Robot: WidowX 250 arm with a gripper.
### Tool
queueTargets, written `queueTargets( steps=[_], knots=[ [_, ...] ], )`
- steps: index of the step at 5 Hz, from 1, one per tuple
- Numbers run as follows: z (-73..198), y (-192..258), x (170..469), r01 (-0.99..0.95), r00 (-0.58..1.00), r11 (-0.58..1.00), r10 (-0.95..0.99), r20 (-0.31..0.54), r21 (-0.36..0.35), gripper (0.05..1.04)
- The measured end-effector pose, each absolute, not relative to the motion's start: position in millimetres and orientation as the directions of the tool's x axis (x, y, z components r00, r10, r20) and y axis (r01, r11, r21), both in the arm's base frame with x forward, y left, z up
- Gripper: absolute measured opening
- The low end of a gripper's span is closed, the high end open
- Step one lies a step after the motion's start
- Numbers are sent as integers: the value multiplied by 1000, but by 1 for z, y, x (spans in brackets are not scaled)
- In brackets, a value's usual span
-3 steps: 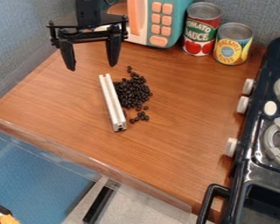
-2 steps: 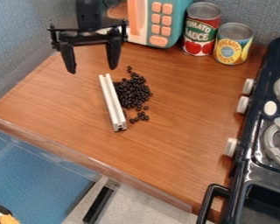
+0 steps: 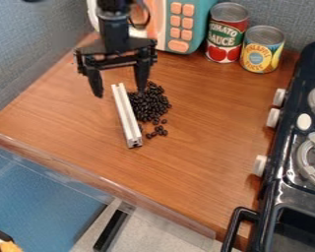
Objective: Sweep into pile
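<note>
The gripper grabs the silver metal bar by its upper end next, to sweep the dark beans into a pile.
My black gripper is over the upper left of the counter with its two fingers spread wide, open, nothing between them. Its fingertips are around the upper end of a light metal bar, one on either side in this view; whether they are above it or level with it I cannot tell. The bar lies at a slight slant, its lower end nearer the camera. Dark beans are heaped against the bar's right side, with several loose ones below the heap. The right fingertip covers the heap's upper edge.
A teal and orange toy microwave stands at the back. Right of it are a red can and a yellow can. A black toy stove lines the right side. The counter's front edge runs diagonally below.
The gripper has moved right and down in the view, from left of the bar's top to around it, and stays open. The bar and beans have not moved.
</note>
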State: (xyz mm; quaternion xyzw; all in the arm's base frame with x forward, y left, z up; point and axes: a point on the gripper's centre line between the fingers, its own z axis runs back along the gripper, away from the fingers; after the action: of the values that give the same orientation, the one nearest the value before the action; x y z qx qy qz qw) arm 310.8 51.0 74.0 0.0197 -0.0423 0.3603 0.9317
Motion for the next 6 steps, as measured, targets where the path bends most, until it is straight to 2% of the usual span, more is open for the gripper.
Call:
queueTargets(
  steps=[2,3,4,6],
  knots=[
    [39,56,325,-690,713,724,684,156,-21,1001],
    [26,60,324,-691,715,722,684,146,5,1001],
    [26,64,323,-695,713,719,686,147,12,966],
    [25,64,324,-700,706,714,694,141,-5,363]
  ],
)
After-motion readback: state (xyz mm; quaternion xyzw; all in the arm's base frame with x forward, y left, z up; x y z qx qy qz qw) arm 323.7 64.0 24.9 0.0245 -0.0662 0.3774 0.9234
